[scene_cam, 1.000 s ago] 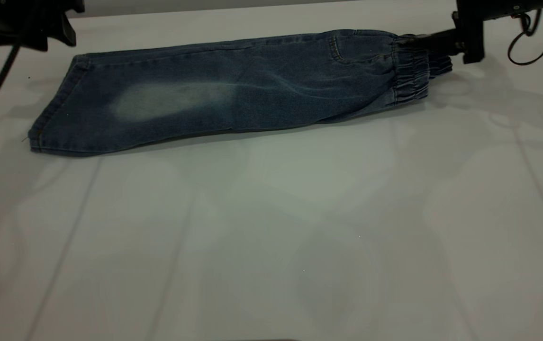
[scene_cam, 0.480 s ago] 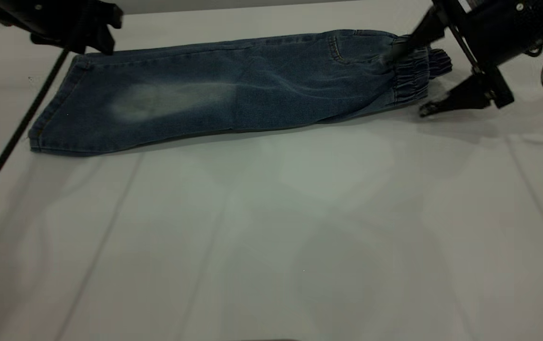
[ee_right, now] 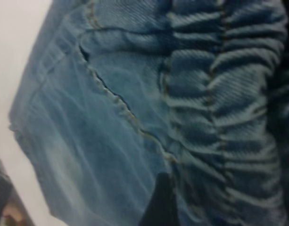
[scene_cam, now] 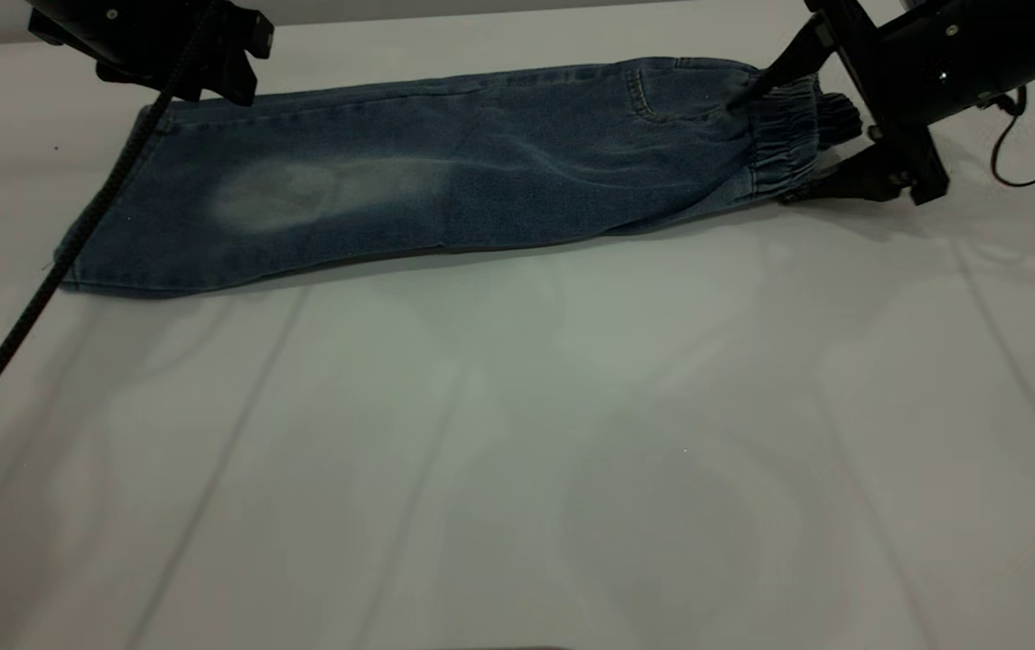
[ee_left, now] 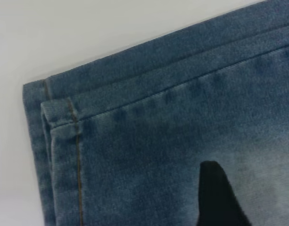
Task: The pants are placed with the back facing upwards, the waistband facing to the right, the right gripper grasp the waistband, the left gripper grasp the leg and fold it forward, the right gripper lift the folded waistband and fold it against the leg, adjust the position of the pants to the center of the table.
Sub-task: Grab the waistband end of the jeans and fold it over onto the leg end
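Observation:
My right gripper has to grab the pants by their gathered waistband (scene_cam: pixel 785 141) next. It will then lift the waistband end and fold it against the leg (scene_cam: pixel 351 190).
The blue denim pants (scene_cam: pixel 445 185) lie folded lengthwise at the far side of the table (scene_cam: pixel 517 433), waistband to the right. My right gripper (scene_cam: pixel 797 134) is open and straddles the gathered waistband (scene_cam: pixel 784 135), with one finger on the far side and one on the near side. In the right wrist view the waistband (ee_right: pixel 219 108) fills the frame beside a dark fingertip (ee_right: pixel 158 202). My left gripper (scene_cam: pixel 219 81) hovers over the far corner of the leg hem (scene_cam: pixel 107 212). It is open above the denim (ee_left: pixel 149 141), with one fingertip (ee_left: pixel 219 197) showing.
A black cable (scene_cam: pixel 48 271) hangs from the left arm across the hem end and down over the table. A looped black cable (scene_cam: pixel 1032 135) trails from the right arm. The near half of the table holds nothing but faint shadows.
The right gripper has swung round, and its fingers now sit either side of the waistband. The left gripper has moved right, over the hem corner. The pants have not moved.

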